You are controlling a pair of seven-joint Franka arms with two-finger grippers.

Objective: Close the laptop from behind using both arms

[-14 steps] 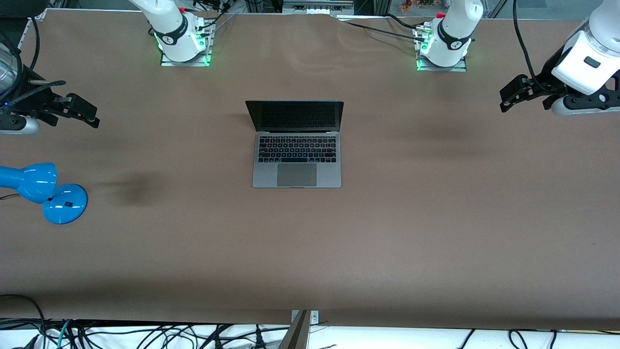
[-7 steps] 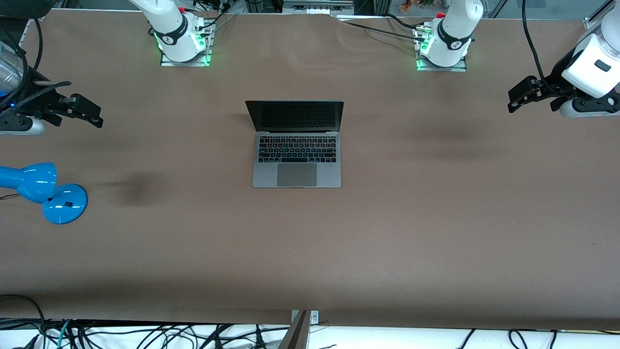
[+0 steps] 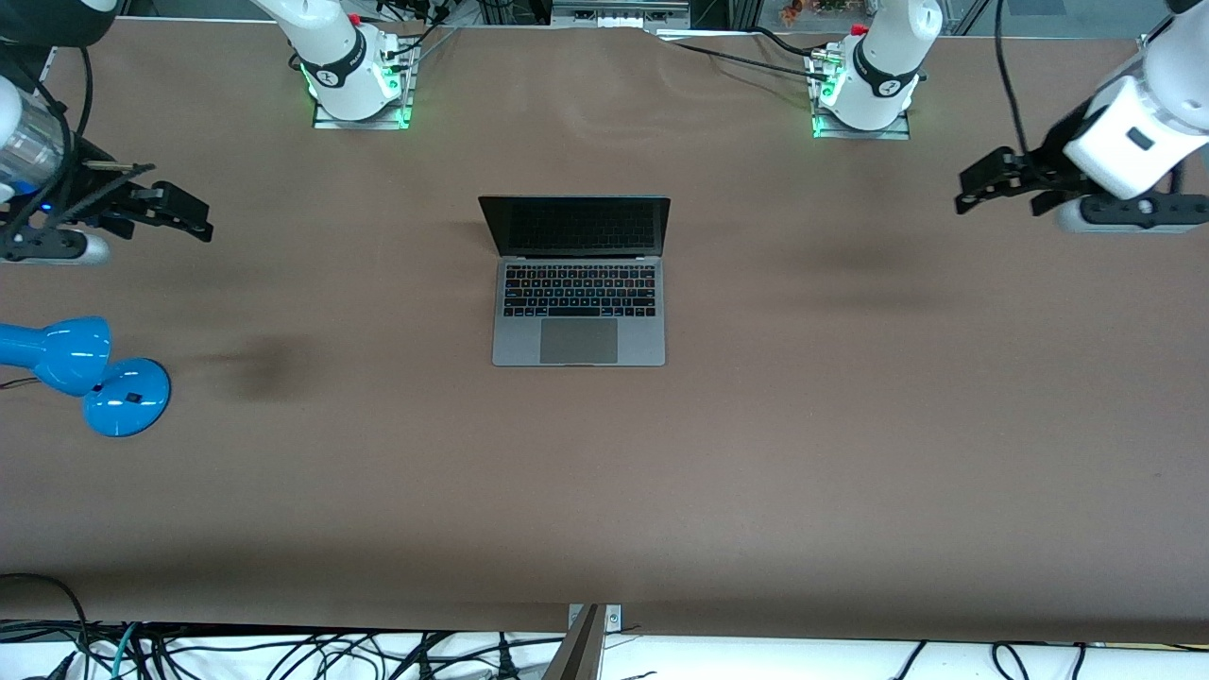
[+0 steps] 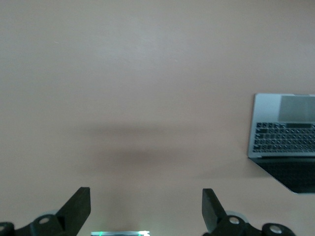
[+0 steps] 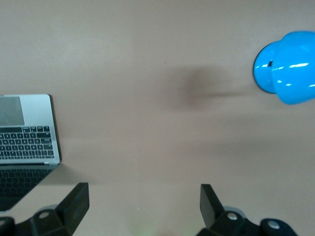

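I should next close my right gripper and bring it behind the laptop's screen, so that I can push the screen shut over the keyboard.
The space-grey laptop stands open in the middle of the table, its dark screen upright and facing the front camera. It also shows in the left wrist view and in the right wrist view. My left gripper is open and empty, up in the air over the left arm's end of the table. My right gripper is open and empty over the right arm's end of the table. In the wrist views each gripper has its jaws wide apart over bare table.
A blue desk lamp lies at the right arm's end of the table, nearer the front camera than the right gripper; it shows in the right wrist view. The arm bases stand at the table's back edge.
The left gripper has moved toward the laptop and slightly toward the bases. The right gripper has crept toward the laptop. The laptop has not moved.
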